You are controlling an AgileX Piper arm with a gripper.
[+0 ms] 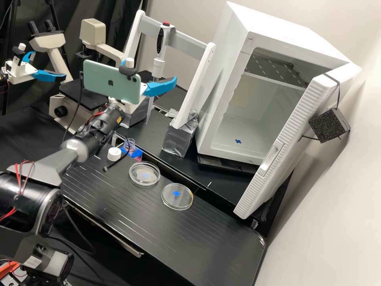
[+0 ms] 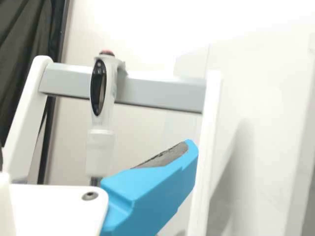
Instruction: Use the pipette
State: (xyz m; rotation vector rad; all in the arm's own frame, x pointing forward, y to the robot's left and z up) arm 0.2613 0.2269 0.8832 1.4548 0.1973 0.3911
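My gripper next needs to grab the white pipette by its lower body [image 1: 159, 66], below the dark display [image 1: 160, 38], to use the pipette.
The gripper [image 1: 150, 71] stands open in front of the rack in the high view, partly hidden behind the phone on the arm. One blue finger of the gripper [image 2: 153, 184] shows large in the wrist view. The pipette [image 1: 160, 43], white with a red top and dark display, hangs upright from the grey crossbar of the white rack [image 1: 186, 35]. Its lower shaft passes behind the blue finger in the high view. In the wrist view the pipette [image 2: 102, 110] hangs on the rack [image 2: 160, 92], its lower end hidden by the gripper; no grip on it is visible.
Two clear dishes [image 1: 144, 174] [image 1: 177, 196] lie on the bench [image 1: 131, 206]. Near them are an opened bottle [image 1: 129, 146] in a blue holder and a white cap [image 1: 114, 153]. A microscope stands behind the arm. The white incubator [image 1: 230, 79] has its door open at the right.
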